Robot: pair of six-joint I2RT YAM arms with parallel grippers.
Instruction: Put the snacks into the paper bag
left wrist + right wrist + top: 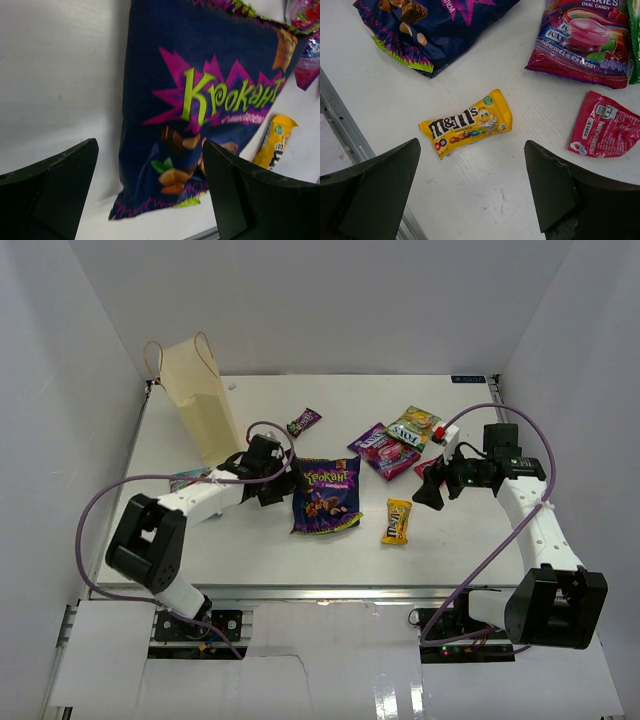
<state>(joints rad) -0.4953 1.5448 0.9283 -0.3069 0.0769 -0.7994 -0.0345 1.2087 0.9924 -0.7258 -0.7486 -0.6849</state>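
The large purple packet point(322, 508) needs to go into the paper bag point(200, 390) and its side edge lies between my open left gripper's fingers in view, so next my left gripper needs to grab the packet by that side edge, beside the lettering.
The paper bag point(200, 390) stands upright at the back left. A large purple packet point(326, 495) point(210, 85) lies mid-table, and my left gripper point(275, 485) point(150, 150) hangs open over its lower left corner, holding nothing. A yellow packet point(398, 521) point(465, 127) lies to its right, with my right gripper point(428, 490) point(472, 144) open just above it and empty. A red-pink packet point(607, 125) and a purple-pink one point(383, 450) point(585, 40) lie close by. Further back are a green-yellow packet point(415, 426) and a small dark purple one point(303, 421). A teal packet point(185, 478) peeks out beside the left arm.
White walls close in the table on the left, back and right. A metal rail point(350, 145) runs along the table's near edge. Purple cables point(95, 510) loop out from both arms.
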